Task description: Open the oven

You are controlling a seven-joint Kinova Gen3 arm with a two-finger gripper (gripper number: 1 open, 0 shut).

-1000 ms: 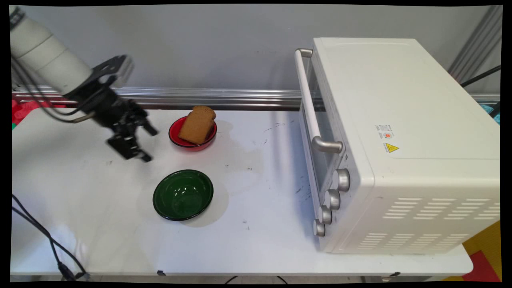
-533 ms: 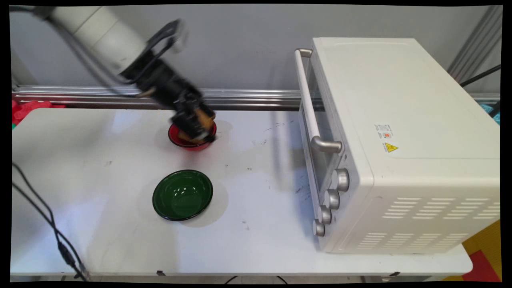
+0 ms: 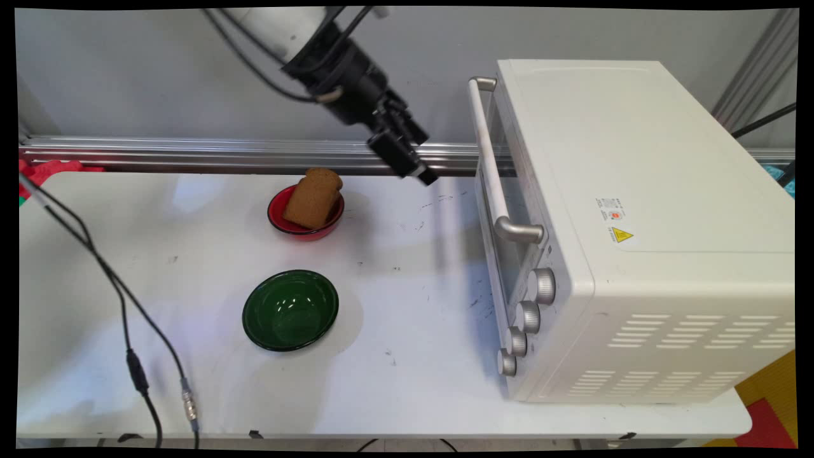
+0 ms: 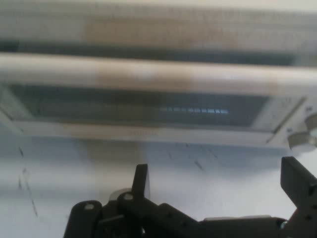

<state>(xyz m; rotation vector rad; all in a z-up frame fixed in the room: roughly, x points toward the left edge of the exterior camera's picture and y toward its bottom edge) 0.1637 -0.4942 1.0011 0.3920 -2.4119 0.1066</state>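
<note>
The robot's gripper will pull open the oven's glass door [image 3: 512,191], so it will next hook its closed fingers behind the oven's white handle near the middle of the long bar [image 3: 488,152].
My gripper [image 3: 418,162] hangs open and empty above the back of the table, pointing at the door of a white toaster oven [image 3: 636,222]. It is a short way left of the oven's long handle [image 3: 491,152]. In the hand view the handle [image 4: 148,74] runs across the picture with the glass door [image 4: 148,106] beneath it, and my fingers [image 4: 141,179] stand wide apart with nothing between them. A slice of brown bread [image 3: 313,198] leans in a red bowl [image 3: 275,219] left of and below the gripper. An empty green bowl [image 3: 290,310] sits nearer the front.
The oven fills the right side of the table, with its knobs [image 3: 528,315] facing left. An aluminium rail [image 3: 191,152] runs along the back edge. Black cables [image 3: 133,369] hang over the front left of the table.
The arm has swung from the table's left, past the red bowl, up and to the right towards the oven door. Bread and bowls have not moved.
</note>
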